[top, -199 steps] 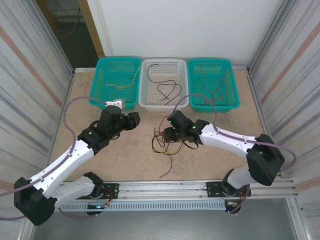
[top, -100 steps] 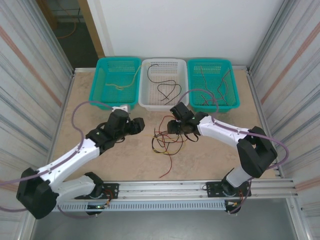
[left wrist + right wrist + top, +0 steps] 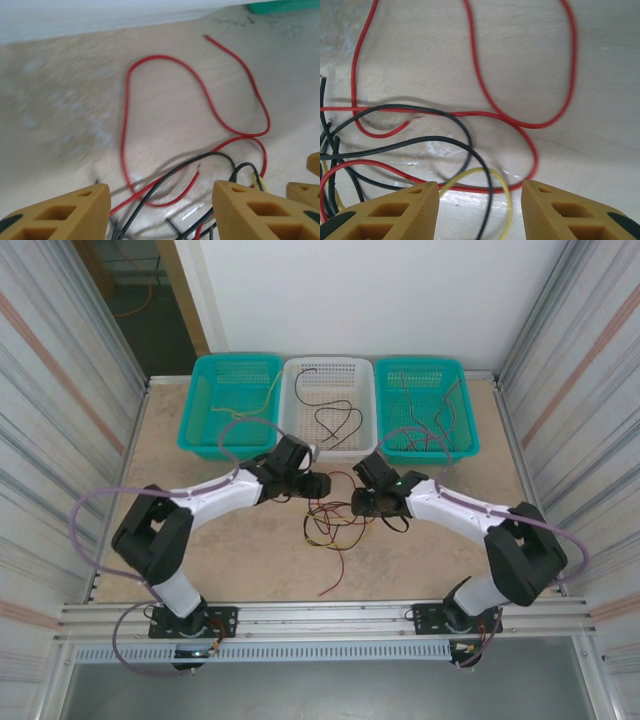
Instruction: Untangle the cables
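Note:
My left gripper grips the black cable along its exposed part [image 3: 164, 180] on the red loop next, to draw it out and untangle it.
The cables [image 3: 335, 522] lie in a loose tangle of red, black and yellow strands on the table's middle. My left gripper [image 3: 320, 484] is at the tangle's upper left edge and my right gripper [image 3: 357, 503] at its upper right edge. Seen from the left wrist, the left gripper [image 3: 160, 210] is open over a black strand [image 3: 190, 167] and a red loop [image 3: 125, 125], gripping nothing. The right wrist view has the right gripper [image 3: 480, 207] open, with a yellow strand [image 3: 506, 195], a black strand [image 3: 470, 145] and a red strand [image 3: 535, 125] lying loose between its fingers.
Three baskets stand along the far edge: a teal one [image 3: 197, 405] with yellow wire, a white one [image 3: 288, 410] with black wire, a teal one [image 3: 465, 410] with red and dark wires. One red strand [image 3: 335, 575] trails toward the near rail.
My left arm has swung right, bringing its gripper from the table's left side to the tangle. The right gripper has shifted slightly right beside the tangle.

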Available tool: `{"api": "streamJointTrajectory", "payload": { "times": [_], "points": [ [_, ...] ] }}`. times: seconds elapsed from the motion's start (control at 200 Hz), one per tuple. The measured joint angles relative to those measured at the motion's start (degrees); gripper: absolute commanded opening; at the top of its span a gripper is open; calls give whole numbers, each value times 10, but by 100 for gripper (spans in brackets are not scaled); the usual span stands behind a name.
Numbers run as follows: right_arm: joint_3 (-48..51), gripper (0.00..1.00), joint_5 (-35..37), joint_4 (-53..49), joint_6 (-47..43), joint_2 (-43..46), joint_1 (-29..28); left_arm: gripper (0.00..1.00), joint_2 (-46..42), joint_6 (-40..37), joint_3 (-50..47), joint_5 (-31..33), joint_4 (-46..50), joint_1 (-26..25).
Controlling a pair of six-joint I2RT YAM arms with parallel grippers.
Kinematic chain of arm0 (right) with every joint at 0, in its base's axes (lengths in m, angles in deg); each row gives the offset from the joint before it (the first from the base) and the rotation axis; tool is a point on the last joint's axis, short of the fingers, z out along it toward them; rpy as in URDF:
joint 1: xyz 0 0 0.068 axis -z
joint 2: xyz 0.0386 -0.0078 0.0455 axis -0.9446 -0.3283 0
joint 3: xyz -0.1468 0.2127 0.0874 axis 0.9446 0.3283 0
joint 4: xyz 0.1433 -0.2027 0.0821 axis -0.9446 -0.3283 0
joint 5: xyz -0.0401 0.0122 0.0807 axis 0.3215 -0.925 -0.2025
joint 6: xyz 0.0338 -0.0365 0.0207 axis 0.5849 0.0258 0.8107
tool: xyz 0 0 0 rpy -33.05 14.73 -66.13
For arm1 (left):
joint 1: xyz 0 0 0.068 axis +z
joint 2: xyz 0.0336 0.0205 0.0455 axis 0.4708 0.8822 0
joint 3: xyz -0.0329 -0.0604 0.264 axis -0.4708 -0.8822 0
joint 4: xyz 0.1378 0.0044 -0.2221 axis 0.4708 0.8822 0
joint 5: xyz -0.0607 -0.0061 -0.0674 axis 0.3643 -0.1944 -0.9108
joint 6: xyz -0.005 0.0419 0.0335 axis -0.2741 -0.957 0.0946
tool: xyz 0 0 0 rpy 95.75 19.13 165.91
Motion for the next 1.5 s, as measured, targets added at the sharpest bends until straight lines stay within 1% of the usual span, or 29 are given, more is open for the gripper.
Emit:
{"api": "streamJointTrajectory", "payload": {
  "times": [0.2, 0.321, 0.531, 0.646, 0.837, 0.902, 0.992, 1.192, 1.223, 1.353, 1.498],
  "points": [
    [28, 49, 11, -8, 26, 99, 49, 60, 76, -92, 96, -2, 49, -57],
    [40, 50, 10, -8, 38, 142, 77, 60, 94, -135, 117, 8, 78, -81],
    [54, 50, 0, -18, 43, 164, 103, 59, 101, -176, 126, 31, 125, -83],
    [58, 51, -4, -19, 43, 170, 104, 57, 123, -196, 148, 44, 143, -82],
    [59, 51, -10, -20, 44, 176, 104, 54, 136, -218, 152, 50, 165, -82],
    [60, 51, -13, -20, 44, 177, 104, 50, 139, -223, 156, 50, 170, -82],
    [61, 51, -15, -20, 44, 179, 106, 40, 143, -228, 163, 50, 174, -82],
    [64, 50, -16, -20, 44, 188, 108, 4, 144, -228, 165, 50, 178, -82],
    [64, 50, -16, -21, 44, 191, 108, 1, 144, -230, 165, 50, 178, -82],
    [65, 51, -21, -19, 42, 213, 108, 0, 113, -224, 152, 59, 178, -85],
    [64, 54, -50, -5, 32, 241, 106, 0, 13, -211, 128, 73, 178, -97]
  ]
}}
